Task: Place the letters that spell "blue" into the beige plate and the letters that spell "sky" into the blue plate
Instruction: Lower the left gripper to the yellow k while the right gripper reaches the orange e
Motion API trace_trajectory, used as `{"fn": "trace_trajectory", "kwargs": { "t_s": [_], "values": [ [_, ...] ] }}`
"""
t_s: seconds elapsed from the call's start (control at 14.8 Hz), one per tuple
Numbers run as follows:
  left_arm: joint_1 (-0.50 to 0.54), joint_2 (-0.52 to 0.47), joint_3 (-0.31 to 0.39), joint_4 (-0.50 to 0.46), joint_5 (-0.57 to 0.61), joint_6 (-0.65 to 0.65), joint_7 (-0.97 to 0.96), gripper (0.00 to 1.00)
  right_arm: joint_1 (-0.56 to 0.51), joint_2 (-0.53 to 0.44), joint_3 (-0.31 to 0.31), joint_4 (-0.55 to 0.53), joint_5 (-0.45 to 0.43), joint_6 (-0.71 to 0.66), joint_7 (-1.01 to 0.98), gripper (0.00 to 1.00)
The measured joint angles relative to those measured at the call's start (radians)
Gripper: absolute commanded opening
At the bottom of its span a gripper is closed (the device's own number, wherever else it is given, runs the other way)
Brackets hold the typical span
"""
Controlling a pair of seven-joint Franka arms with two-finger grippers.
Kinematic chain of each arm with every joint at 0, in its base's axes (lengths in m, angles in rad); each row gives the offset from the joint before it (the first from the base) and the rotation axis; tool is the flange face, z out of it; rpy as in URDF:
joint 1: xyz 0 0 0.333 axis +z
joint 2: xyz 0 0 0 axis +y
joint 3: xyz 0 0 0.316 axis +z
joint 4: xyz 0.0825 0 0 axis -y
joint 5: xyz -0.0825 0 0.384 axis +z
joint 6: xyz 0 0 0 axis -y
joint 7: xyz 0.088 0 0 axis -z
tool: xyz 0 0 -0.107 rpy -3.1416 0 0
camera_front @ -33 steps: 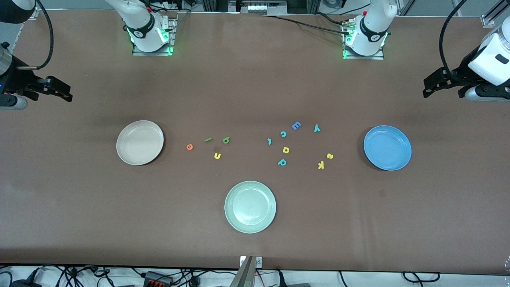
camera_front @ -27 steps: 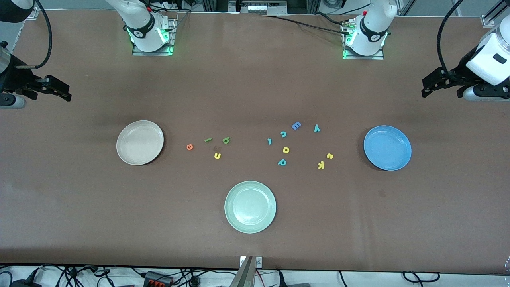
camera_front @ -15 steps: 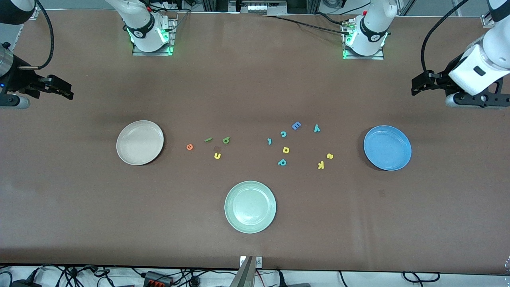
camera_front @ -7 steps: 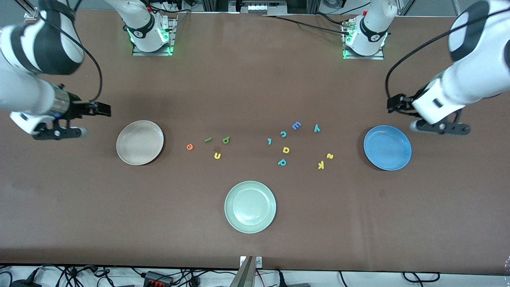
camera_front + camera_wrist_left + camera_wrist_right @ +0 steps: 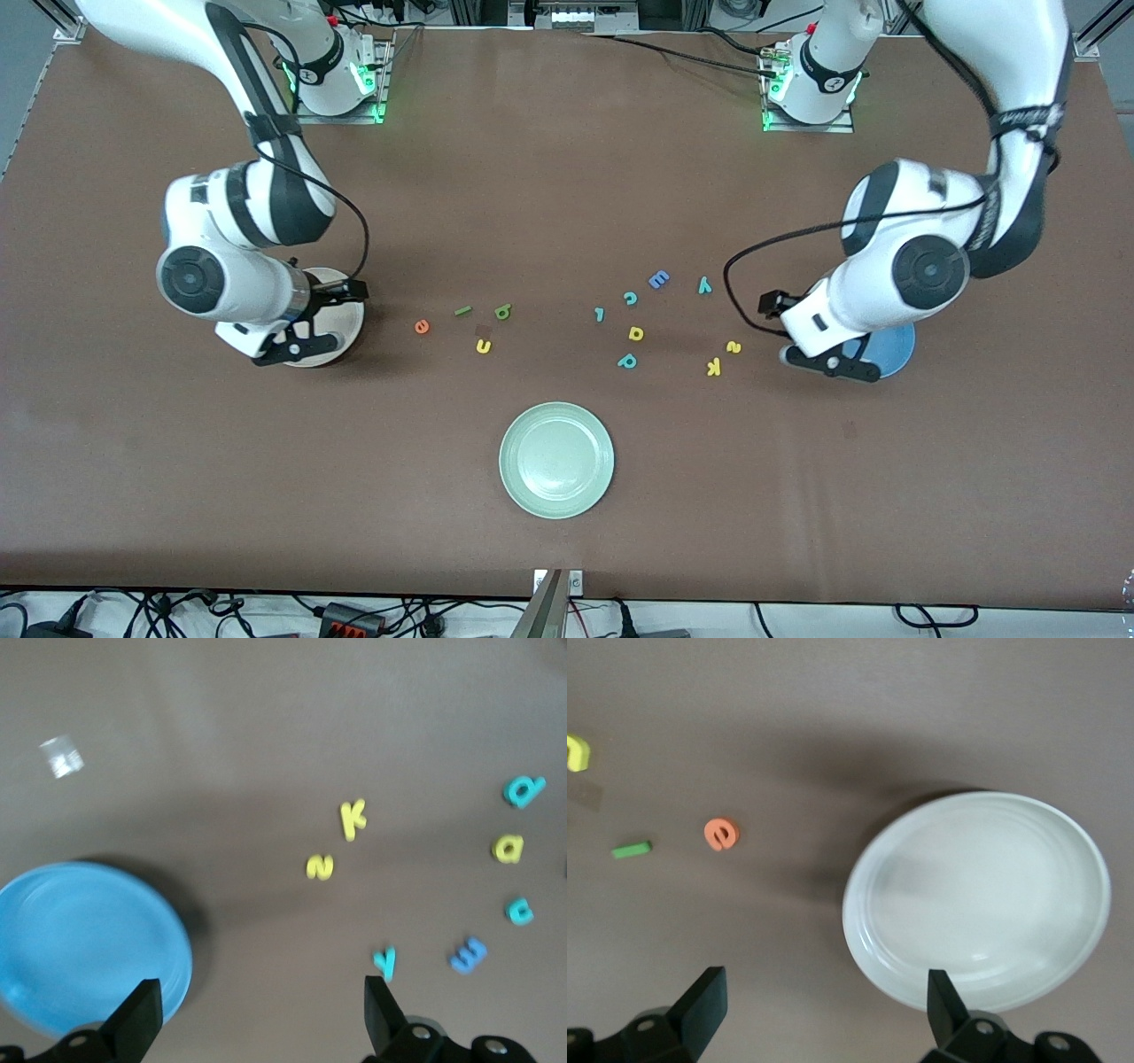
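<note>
The left gripper should next go down and grab the yellow k, as it still lies on the table outside the blue plate.
My right gripper hangs open and empty over the edge of the beige plate that faces the letters. Near that plate lie the orange e, green l, green b and yellow u. My left gripper, also open and empty, hovers over the rim of the blue plate. The yellow n, yellow k and teal y lie on the table beside that plate. Both hands cover most of their plates in the front view.
A pale green plate sits nearer the front camera, mid-table. Mid-table between the two groups lie a blue m, teal c, a small teal letter, a yellow loop letter and teal p.
Both arms have swung in from the table's ends, the right gripper to the beige plate and the left to the blue plate. The letters and plates have not moved.
</note>
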State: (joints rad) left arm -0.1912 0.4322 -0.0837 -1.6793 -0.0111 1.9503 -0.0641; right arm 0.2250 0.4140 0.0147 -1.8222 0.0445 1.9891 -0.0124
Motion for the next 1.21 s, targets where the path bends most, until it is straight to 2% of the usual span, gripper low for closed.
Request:
{"fn": "trace_trajectory", "kwargs": {
  "t_s": [0.27,0.47,0.61,0.67,0.81,0.88,1.01,1.08,1.15,1.21],
  "values": [
    [-0.049,0.100,0.000,-0.028,0.000,0.203,-0.124,1.00,0.082,0.033,0.002,-0.119,0.006,0.222,0.071,1.00],
    [-0.077,0.182,0.000,-0.029,0.000,0.333,-0.193,1.00,0.153,0.098,0.002,-0.135,0.006,0.337,0.127,1.00],
    [-0.103,0.225,0.003,-0.029,0.014,0.397,-0.239,1.00,0.162,0.129,0.001,-0.129,0.006,0.372,0.133,1.00],
    [-0.113,0.242,0.004,-0.029,0.035,0.420,-0.264,1.00,0.161,0.140,-0.002,-0.125,0.006,0.387,0.133,0.99],
    [-0.121,0.263,0.005,-0.029,0.067,0.439,-0.310,1.00,0.158,0.159,-0.006,-0.124,0.006,0.423,0.133,0.88],
    [-0.121,0.266,0.006,-0.029,0.072,0.441,-0.321,0.99,0.158,0.168,-0.007,-0.123,0.006,0.440,0.133,0.86],
    [-0.121,0.266,0.011,-0.028,0.073,0.441,-0.323,0.82,0.159,0.175,-0.007,-0.119,0.006,0.449,0.137,0.86],
    [-0.120,0.267,0.014,-0.028,0.073,0.441,-0.324,0.70,0.161,0.175,-0.006,-0.116,0.006,0.449,0.146,0.86],
    [-0.120,0.269,0.015,-0.028,0.073,0.441,-0.325,0.64,0.163,0.175,-0.005,-0.114,0.006,0.449,0.157,0.86],
    [-0.121,0.271,0.015,-0.028,0.073,0.441,-0.325,0.63,0.169,0.175,-0.004,-0.114,0.006,0.449,0.167,0.83]
  ]
}}
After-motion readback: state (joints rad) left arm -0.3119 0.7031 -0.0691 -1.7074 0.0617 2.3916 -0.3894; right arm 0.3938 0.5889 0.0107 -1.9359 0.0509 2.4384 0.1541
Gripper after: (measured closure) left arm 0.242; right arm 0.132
